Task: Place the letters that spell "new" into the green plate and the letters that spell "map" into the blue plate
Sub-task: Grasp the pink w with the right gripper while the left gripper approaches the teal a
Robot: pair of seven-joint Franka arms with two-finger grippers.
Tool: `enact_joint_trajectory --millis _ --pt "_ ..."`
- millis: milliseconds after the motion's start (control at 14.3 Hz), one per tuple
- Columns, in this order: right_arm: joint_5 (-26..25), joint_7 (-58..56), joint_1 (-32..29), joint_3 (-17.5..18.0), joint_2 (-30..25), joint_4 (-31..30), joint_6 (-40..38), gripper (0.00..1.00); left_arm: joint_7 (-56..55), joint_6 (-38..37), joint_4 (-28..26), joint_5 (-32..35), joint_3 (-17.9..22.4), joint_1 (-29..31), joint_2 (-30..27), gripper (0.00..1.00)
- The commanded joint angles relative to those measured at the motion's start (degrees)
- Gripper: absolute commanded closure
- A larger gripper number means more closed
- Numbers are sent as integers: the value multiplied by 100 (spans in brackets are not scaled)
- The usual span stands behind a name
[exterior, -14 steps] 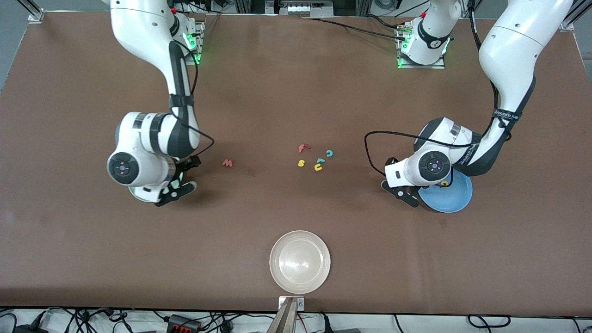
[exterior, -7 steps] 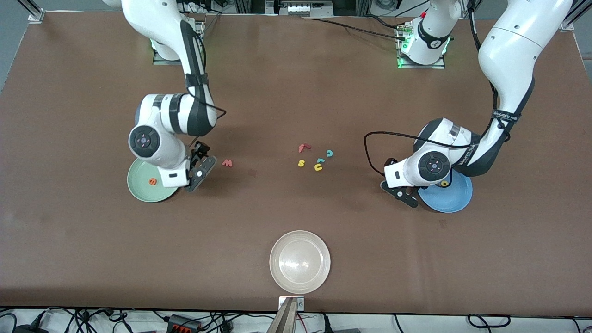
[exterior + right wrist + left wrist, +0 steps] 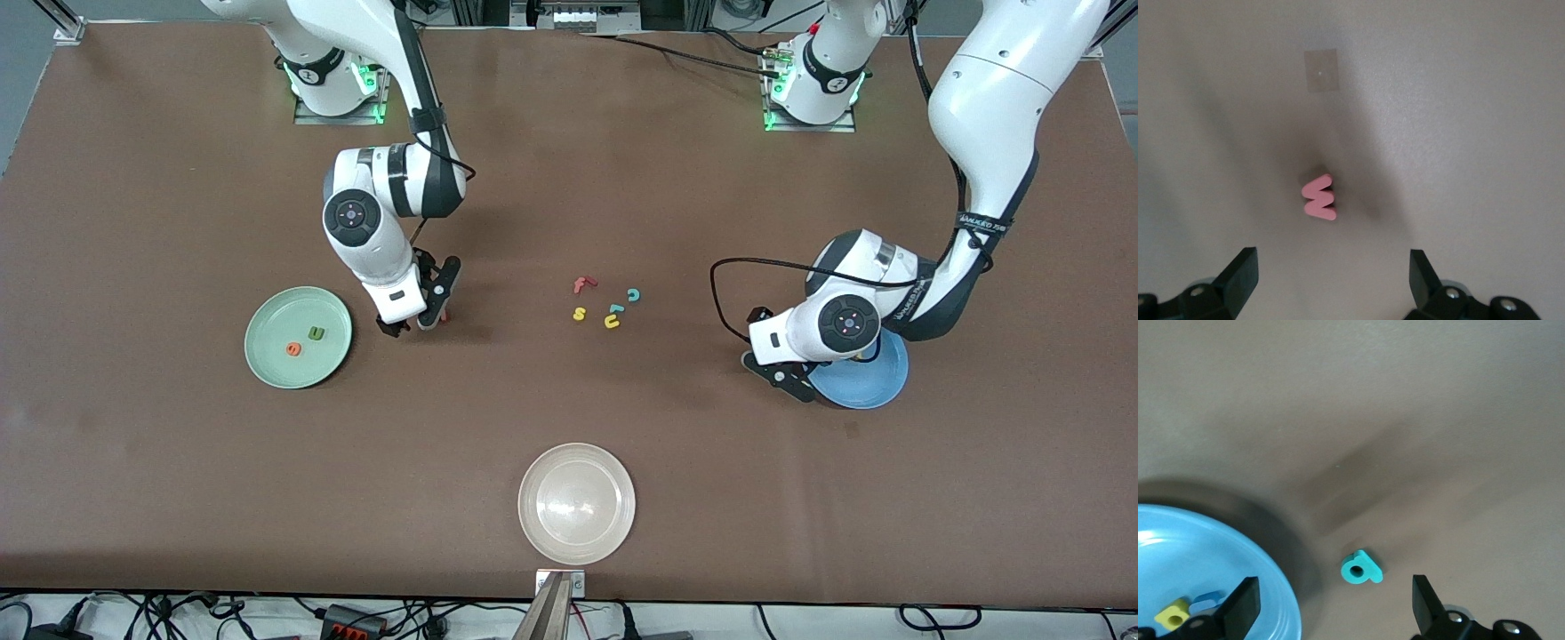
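Observation:
Next, my right gripper picks up the pinkish-red w by its top and bottom edges to finish spelling "new" in the green plate [image 3: 276,360].
The green plate [image 3: 276,360] lies toward the right arm's end of the table and holds an orange e [image 3: 292,349] and a dark green n [image 3: 315,333]. My right gripper [image 3: 411,322] [image 3: 1331,273] hangs open just over the pinkish-red w [image 3: 1319,198], which lies flat on the table. Toward the left arm's end, the blue plate [image 3: 867,384] [image 3: 1225,547] holds a yellow a [image 3: 1173,614] and a blue m [image 3: 1205,602]. My left gripper [image 3: 781,375] [image 3: 1335,603] is open low over the teal p [image 3: 1361,567], which rests on the table just outside the plate's rim.
A cream-white plate [image 3: 576,503] sits near the table's front edge. Mid-table lies a cluster of spare letters: red f [image 3: 582,284], teal c [image 3: 633,294], yellow s [image 3: 579,313], yellow u [image 3: 612,322]. A pale square patch [image 3: 1321,70] marks the table near the w.
The right arm swung off the green plate toward mid-table and now stands over the w, uncovering the plate with e and n. The left arm barely shifted.

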Motion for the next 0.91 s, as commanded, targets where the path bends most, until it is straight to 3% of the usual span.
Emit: enact_joint_trajectory --millis 0,70,140,841 --pt "13 -348 104 -76 168 -83 242 4 114 35 -84 151 -52 112 -81 0" --pt "22 -340 104 -67 220 -83 320 20 114 26 -76 151 -52 112 -81 0" --pt "31 -340 96 -6 264 -83 365 24 114 26 -76 151 -52 112 -81 0" --pt "83 -322 -150 495 449 -40 813 24 114 -97 -84 151 -61 322 -99 0"
